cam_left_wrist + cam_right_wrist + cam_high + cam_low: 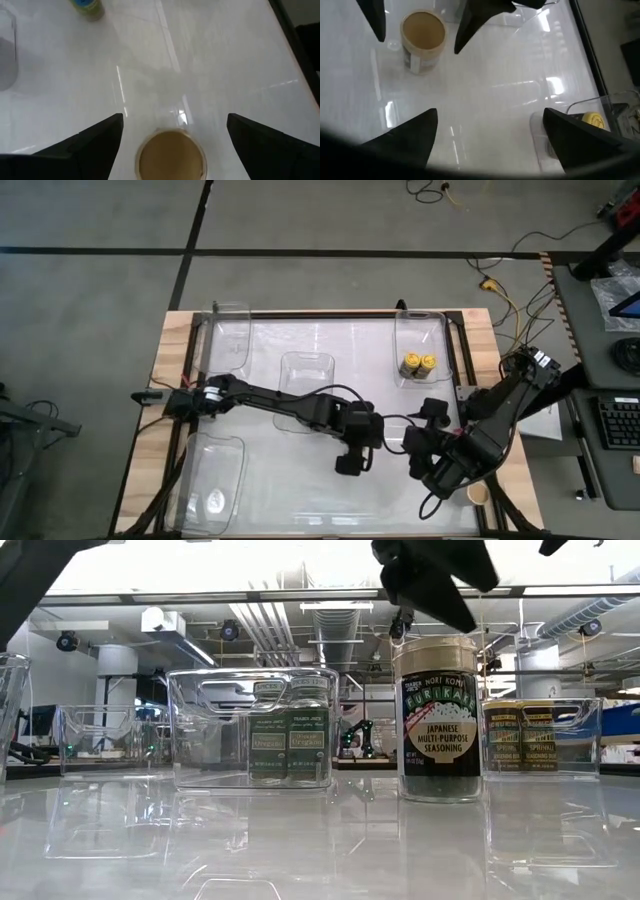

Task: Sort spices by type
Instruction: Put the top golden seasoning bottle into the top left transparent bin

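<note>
My left fingers are above the tan lid [171, 157] and would miss it, so they should lower before closing.
A tan-lidded jar [437, 720], labelled as a Japanese seasoning, stands upright on the white table. My left gripper [175, 120] hangs open just above it, one finger on each side of the lid [171, 155], touching nothing. The arm hides this jar in the high view. My right gripper [489, 114] is open and holds nothing, close to the right of the left gripper [352, 452]. Two yellow-lidded jars [418, 364] stand in the far right bin [420, 320]. Two green-labelled jars [290, 745] stand in another clear bin [200, 730]. A green-lidded jar [87, 6] shows farther off.
Clear bins stand at the far left [230, 330], the centre [305, 365] and the near left [215, 470]. A small tan round thing [478, 495] sits at the near right corner. Bare white table lies along the near edge between the grippers and the near-left bin.
</note>
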Controlling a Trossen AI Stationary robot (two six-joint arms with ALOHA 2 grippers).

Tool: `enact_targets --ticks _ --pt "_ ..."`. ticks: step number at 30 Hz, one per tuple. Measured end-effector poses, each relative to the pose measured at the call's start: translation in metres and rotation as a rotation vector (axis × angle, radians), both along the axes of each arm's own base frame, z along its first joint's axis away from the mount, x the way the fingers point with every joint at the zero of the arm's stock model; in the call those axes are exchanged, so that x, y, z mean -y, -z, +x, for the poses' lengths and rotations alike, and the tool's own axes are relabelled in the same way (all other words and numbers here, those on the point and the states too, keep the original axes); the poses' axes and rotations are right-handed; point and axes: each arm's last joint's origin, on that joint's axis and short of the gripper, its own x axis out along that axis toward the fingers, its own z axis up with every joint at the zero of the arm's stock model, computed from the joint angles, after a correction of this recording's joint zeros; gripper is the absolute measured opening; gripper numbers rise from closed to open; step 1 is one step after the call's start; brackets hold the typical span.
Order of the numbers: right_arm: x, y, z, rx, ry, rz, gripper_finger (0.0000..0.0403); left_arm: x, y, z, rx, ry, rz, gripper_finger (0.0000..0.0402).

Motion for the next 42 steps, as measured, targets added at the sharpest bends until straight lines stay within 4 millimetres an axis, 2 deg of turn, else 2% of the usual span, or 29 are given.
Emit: enact_targets --ticks 12,18,26,30,36,42 --pt "0.0 0.0 0.0 0.015 0.025 0.016 0.0352 -0.005 0.019 -0.006 -0.095 -0.015 0.032 0.0359" --pt "0.0 0.0 0.0 0.014 0.022 0.014 0.0352 -0.006 0.021 -0.006 -0.093 -0.021 0.067 0.036" --pt "0.0 0.0 0.0 0.016 0.022 0.014 0.0352 -0.007 0.038 -0.007 -0.133 -0.025 0.076 0.036" --pt "0.0 0.0 0.0 0.018 0.022 0.011 0.0352 -0.008 0.04 -0.006 -0.131 -0.039 0.068 0.0358" --pt "0.0 -0.001 0.001 0.034 0.022 -0.002 0.0352 -0.009 0.04 -0.005 -0.125 -0.043 0.063 0.0343" --pt "0.0 -0.001 0.001 0.035 0.024 -0.002 0.0352 -0.009 0.04 -0.006 -0.134 -0.05 0.06 0.0295"
